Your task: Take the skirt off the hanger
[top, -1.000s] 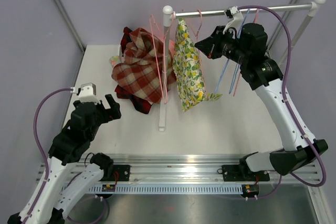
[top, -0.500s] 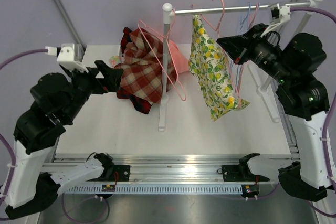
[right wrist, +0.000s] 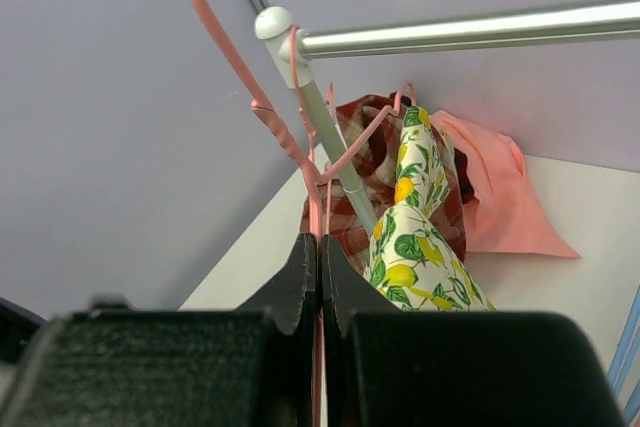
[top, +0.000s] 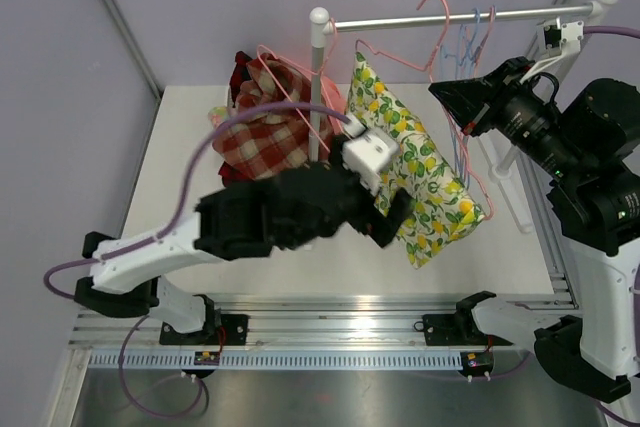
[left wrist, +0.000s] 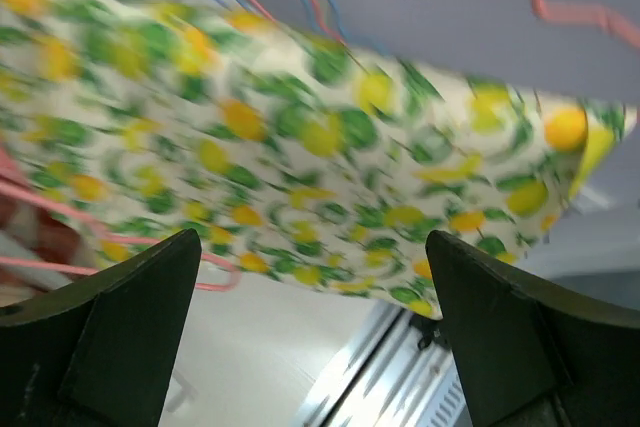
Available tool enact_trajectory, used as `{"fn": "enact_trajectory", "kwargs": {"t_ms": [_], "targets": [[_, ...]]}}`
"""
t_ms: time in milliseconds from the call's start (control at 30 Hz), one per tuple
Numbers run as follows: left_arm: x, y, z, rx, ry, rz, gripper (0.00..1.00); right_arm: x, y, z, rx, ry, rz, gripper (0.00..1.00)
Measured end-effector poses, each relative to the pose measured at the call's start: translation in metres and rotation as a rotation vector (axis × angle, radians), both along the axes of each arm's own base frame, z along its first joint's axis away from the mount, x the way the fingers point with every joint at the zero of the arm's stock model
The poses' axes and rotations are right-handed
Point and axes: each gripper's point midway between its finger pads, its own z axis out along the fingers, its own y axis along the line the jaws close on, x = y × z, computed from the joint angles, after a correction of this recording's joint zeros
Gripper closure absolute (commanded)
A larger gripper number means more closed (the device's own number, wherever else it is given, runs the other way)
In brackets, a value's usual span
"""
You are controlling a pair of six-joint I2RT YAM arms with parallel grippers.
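Note:
I will grab the skirt next with my left gripper to pull it off the pink hanger, and I will hold it by its lower edge [top: 393, 187] [left wrist: 317, 272].
The skirt [top: 425, 175], white with a lemon print, hangs tilted from a pink hanger [top: 400, 59] beside the rail. My right gripper [top: 442, 95] is shut on the hanger's wire just below the hook, which the right wrist view shows as jaws [right wrist: 320, 247] pinching the pink hanger [right wrist: 300, 152], with the skirt [right wrist: 420, 237] beyond. My left gripper [top: 388, 219] is open at the skirt's lower edge. In the left wrist view its fingers [left wrist: 110, 337] stand wide apart in front of the skirt [left wrist: 300, 147], with nothing between them.
The rack's rail [top: 450, 19] runs right from a white post [top: 318, 87]. Blue hangers [top: 465, 47] hang near my right gripper. A plaid garment pile [top: 262, 122] with another pink hanger lies behind the post. A pink cloth [right wrist: 500, 197] lies beyond it.
My left arm swung from the left side across the table to in front of the skirt, staying open. The right gripper carried the hanger slightly right, and the skirt swung into a tilt.

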Motion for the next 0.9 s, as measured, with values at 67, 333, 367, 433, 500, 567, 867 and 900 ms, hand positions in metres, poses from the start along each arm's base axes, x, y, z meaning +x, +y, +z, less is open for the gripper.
{"fn": "enact_trajectory", "kwargs": {"t_ms": [67, 333, 367, 433, 500, 567, 867, 900], "targets": [[-0.028, -0.028, -0.041, 0.082, 0.015, -0.072, 0.01, 0.005, -0.002, -0.006, -0.007, 0.025, -0.025, 1.00], [-0.096, -0.070, -0.066, 0.049, 0.034, -0.210, 0.01, 0.012, -0.012, -0.019, -0.003, 0.080, -0.095, 1.00], [-0.097, -0.074, -0.062, 0.029, 0.033, -0.206, 0.01, 0.013, -0.012, -0.020, 0.001, 0.085, -0.098, 1.00], [-0.095, -0.082, -0.059, 0.001, 0.029, -0.190, 0.01, 0.013, -0.013, -0.022, 0.009, 0.094, -0.105, 1.00], [-0.094, -0.091, -0.061, -0.013, 0.024, -0.175, 0.01, 0.012, -0.014, -0.021, 0.022, 0.100, -0.111, 1.00], [-0.092, -0.100, -0.066, -0.028, 0.021, -0.163, 0.01, 0.011, -0.015, -0.020, 0.034, 0.101, -0.114, 1.00], [-0.074, -0.112, -0.085, -0.040, -0.032, -0.054, 0.94, -0.008, -0.020, 0.005, 0.118, 0.069, -0.102, 1.00], [-0.071, -0.110, -0.084, -0.047, -0.039, -0.029, 1.00, -0.011, -0.021, 0.007, 0.127, 0.065, -0.101, 1.00]]}}
